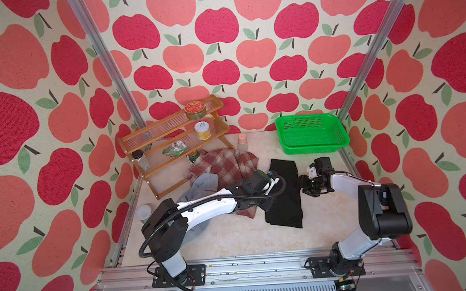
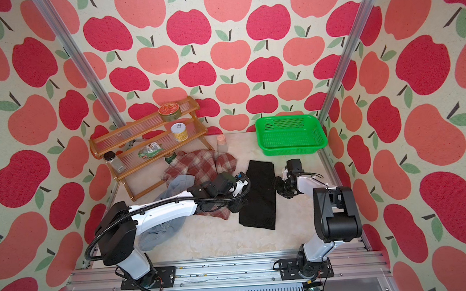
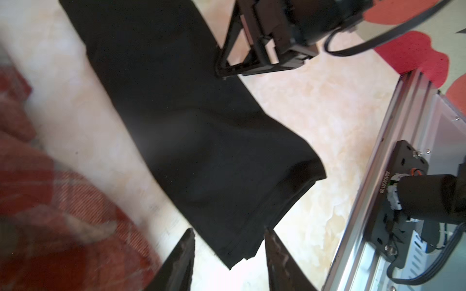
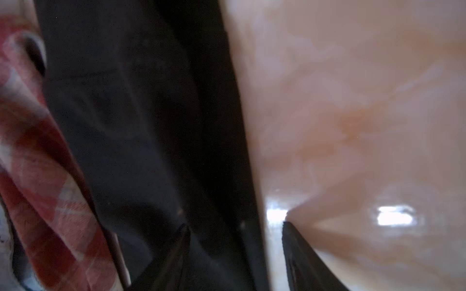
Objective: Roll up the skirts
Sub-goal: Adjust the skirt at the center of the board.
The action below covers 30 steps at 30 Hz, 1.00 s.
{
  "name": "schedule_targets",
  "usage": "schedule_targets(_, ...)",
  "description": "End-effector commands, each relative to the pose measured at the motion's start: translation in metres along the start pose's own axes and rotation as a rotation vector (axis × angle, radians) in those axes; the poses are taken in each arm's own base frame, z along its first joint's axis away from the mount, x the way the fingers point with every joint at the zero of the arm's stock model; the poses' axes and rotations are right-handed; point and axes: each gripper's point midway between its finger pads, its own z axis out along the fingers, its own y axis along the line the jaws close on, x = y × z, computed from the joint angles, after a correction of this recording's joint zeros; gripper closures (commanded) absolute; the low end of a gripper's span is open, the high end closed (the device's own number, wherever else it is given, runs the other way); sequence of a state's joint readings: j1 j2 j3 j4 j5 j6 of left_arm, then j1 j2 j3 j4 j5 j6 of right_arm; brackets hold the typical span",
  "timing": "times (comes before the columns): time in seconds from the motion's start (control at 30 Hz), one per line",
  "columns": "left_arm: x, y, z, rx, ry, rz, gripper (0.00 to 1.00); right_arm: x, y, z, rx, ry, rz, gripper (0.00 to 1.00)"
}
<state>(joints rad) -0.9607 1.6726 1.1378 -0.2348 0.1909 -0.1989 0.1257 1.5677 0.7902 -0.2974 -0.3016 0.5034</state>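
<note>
The robot's right gripper needs to turn the black skirt for rolling, so next it should grab the black skirt's near corner, facing away from the plaid skirt (image 1: 224, 163).
The black skirt (image 1: 285, 198) (image 2: 260, 200) lies folded into a long strip on the table, right of centre. My left gripper (image 1: 266, 205) (image 3: 229, 231) is open above the strip's left edge, with nothing between the fingertips. At the strip's right edge my right gripper (image 1: 302, 182) (image 4: 234, 225) is open, one finger over the black skirt (image 4: 141, 141) and the other over bare table. The plaid skirt (image 1: 224, 163) (image 2: 199, 163) lies crumpled to the left. The denim skirt (image 1: 201, 185) (image 2: 154, 231) lies partly under my left arm.
A green mesh basket (image 1: 313, 148) stands at the back right. A wooden rack (image 1: 170, 144) with cans and jars stands at the back left, a clear jar with a pink lid (image 1: 242, 140) beside it. A can (image 1: 144, 212) sits by the left wall.
</note>
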Motion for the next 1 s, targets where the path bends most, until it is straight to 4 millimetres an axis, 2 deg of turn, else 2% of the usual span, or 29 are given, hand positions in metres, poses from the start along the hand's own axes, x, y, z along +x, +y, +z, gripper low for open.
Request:
schedule_targets(0.0,0.015,0.014,0.004,-0.02,0.024,-0.054,0.53,0.019,0.005,-0.007,0.009,-0.016,-0.03,0.41)
schedule_targets(0.17,0.008,0.039,0.017,-0.021,0.006,-0.109,0.53,0.057,0.005,-0.019,0.028,-0.007,-0.05,0.41)
schedule_targets(0.3,-0.015,0.061,0.027,0.015,-0.03,-0.16,0.53,0.081,-0.002,-0.034,0.06,-0.005,-0.061,0.41)
schedule_targets(0.5,-0.045,0.089,0.055,0.049,-0.01,-0.17,0.53,0.106,-0.011,-0.06,0.081,0.01,-0.073,0.4)
schedule_targets(0.6,-0.057,0.099,0.066,0.082,-0.019,-0.204,0.53,0.118,-0.008,-0.059,0.034,0.034,-0.072,0.39)
schedule_targets(0.73,-0.072,0.113,0.08,0.078,-0.032,-0.214,0.53,0.134,-0.016,-0.05,0.047,0.107,-0.06,0.37)
schedule_targets(0.97,-0.091,0.145,0.109,0.068,-0.044,-0.268,0.53,0.149,-0.007,-0.039,-0.025,0.157,-0.036,0.3)
